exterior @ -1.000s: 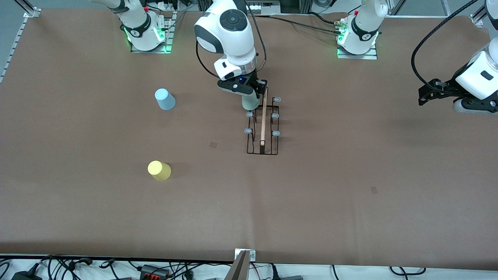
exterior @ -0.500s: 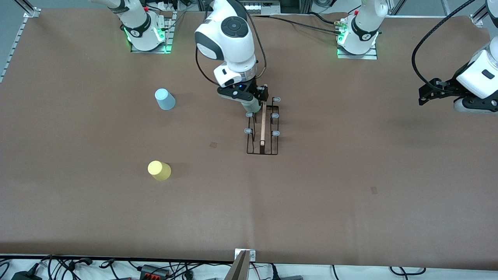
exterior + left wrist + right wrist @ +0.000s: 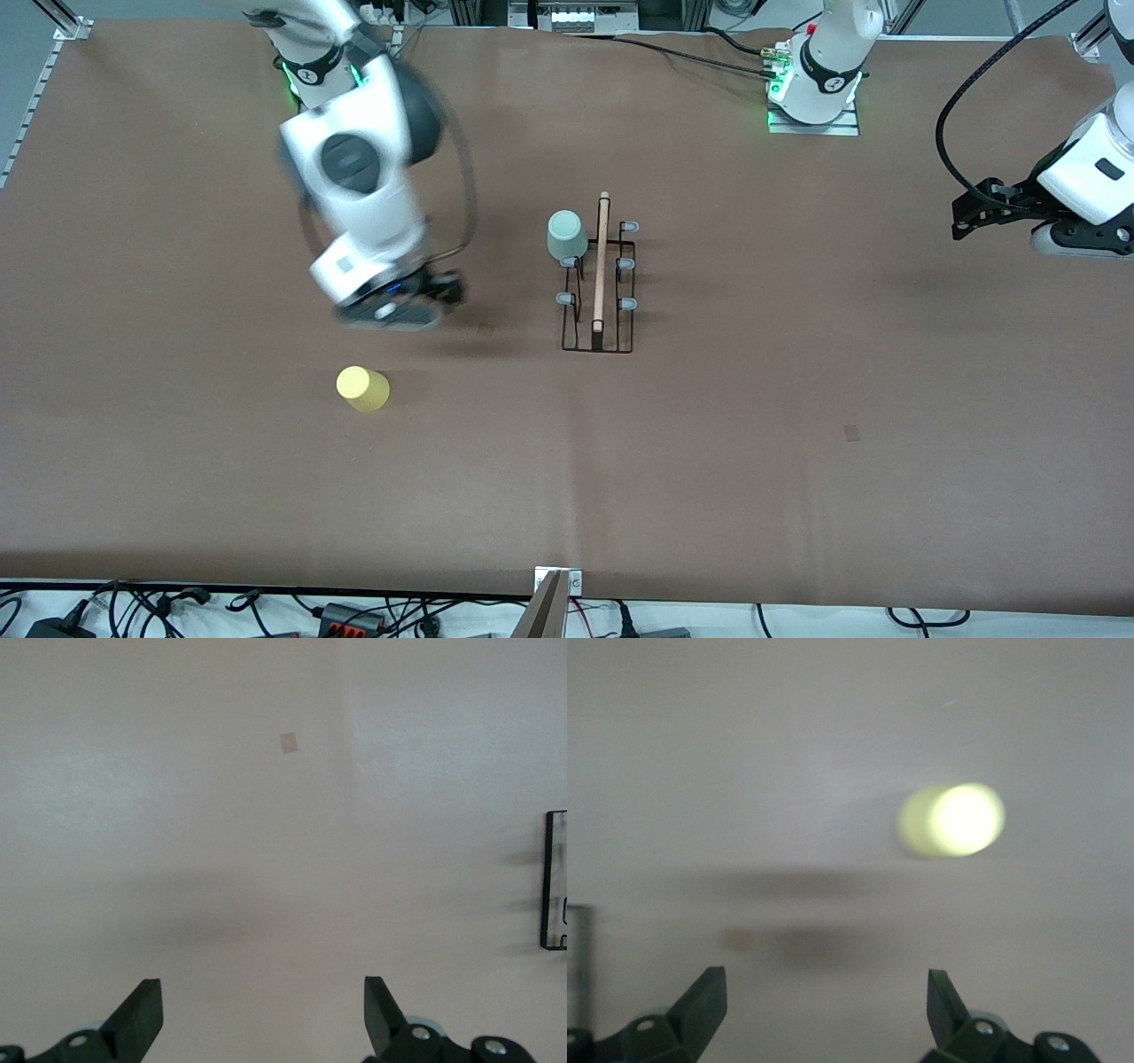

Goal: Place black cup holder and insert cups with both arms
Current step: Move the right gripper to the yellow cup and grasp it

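The robot's right hand is about to grab the yellow cup by its side (image 3: 373,393). The yellow cup's rim should stay free, so it can slip over a holder peg (image 3: 564,299).
The black cup holder (image 3: 600,292) stands mid-table, its wooden rod on top. The mint green cup (image 3: 567,235) sits upside down on a peg at the holder's end farther from the camera. The yellow cup (image 3: 363,388) stands upside down toward the right arm's end; it also shows in the right wrist view (image 3: 952,819). The blue cup is hidden by the right arm. My right gripper (image 3: 425,297) (image 3: 824,979) is open and empty over bare table, between the holder and the yellow cup. My left gripper (image 3: 970,217) (image 3: 261,988) is open and empty, waiting at the left arm's end.
An edge of the holder shows in the left wrist view (image 3: 554,881). Small dark marks lie on the brown table cover (image 3: 851,433) (image 3: 288,742). Cables and a metal post (image 3: 549,602) run along the table's near edge.
My right gripper let go of the mint green cup on the holder's peg and swung away toward the right arm's end, now covering the blue cup. The left arm has not moved.
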